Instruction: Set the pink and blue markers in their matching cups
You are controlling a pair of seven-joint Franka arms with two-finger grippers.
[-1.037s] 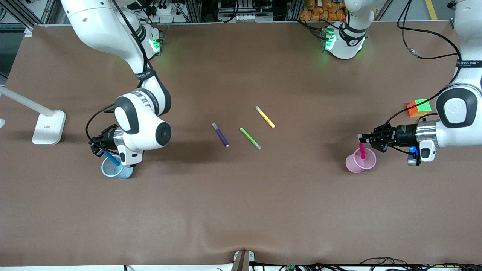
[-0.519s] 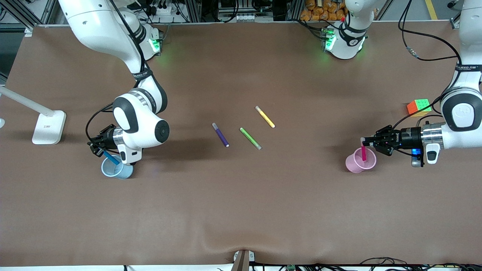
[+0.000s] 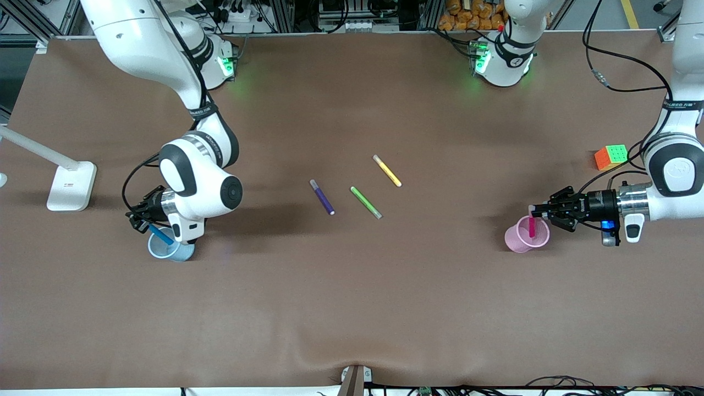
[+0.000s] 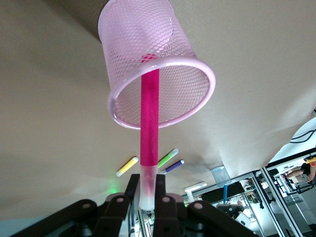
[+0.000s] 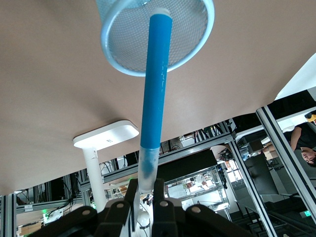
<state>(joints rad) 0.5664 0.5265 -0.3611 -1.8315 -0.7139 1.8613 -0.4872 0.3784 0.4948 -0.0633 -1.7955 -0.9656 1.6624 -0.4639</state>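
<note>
My right gripper is ready to release the blue marker: the blue marker's lower end is inside the pale blue cup's rim.
My left gripper [image 3: 532,209] is shut on the pale cap of the pink marker [image 3: 531,226]; the marker's tip reaches down inside the pale pink cup [image 3: 521,240], near the left arm's end of the table. In the left wrist view the pink marker [image 4: 149,118] runs from my gripper [image 4: 146,192] into the pink mesh cup [image 4: 187,94]. My right gripper [image 3: 144,222] is shut on the cap of the blue marker [image 3: 161,235], whose tip hangs over the mouth of the pale blue cup [image 3: 179,254]. The right wrist view shows the blue marker [image 5: 154,94], my gripper [image 5: 144,190] and the blue cup [image 5: 195,39].
A dark purple marker [image 3: 322,197], a green marker [image 3: 366,202] and a yellow marker [image 3: 387,170] lie mid-table. A coloured cube [image 3: 611,157] sits close to the left arm. A white lamp base [image 3: 71,186] stands at the right arm's end.
Both grippers have lowered their markers toward the cups. The pink marker sits deeper in the pink cup. The left arm's wrist has drawn back toward its end of the table.
</note>
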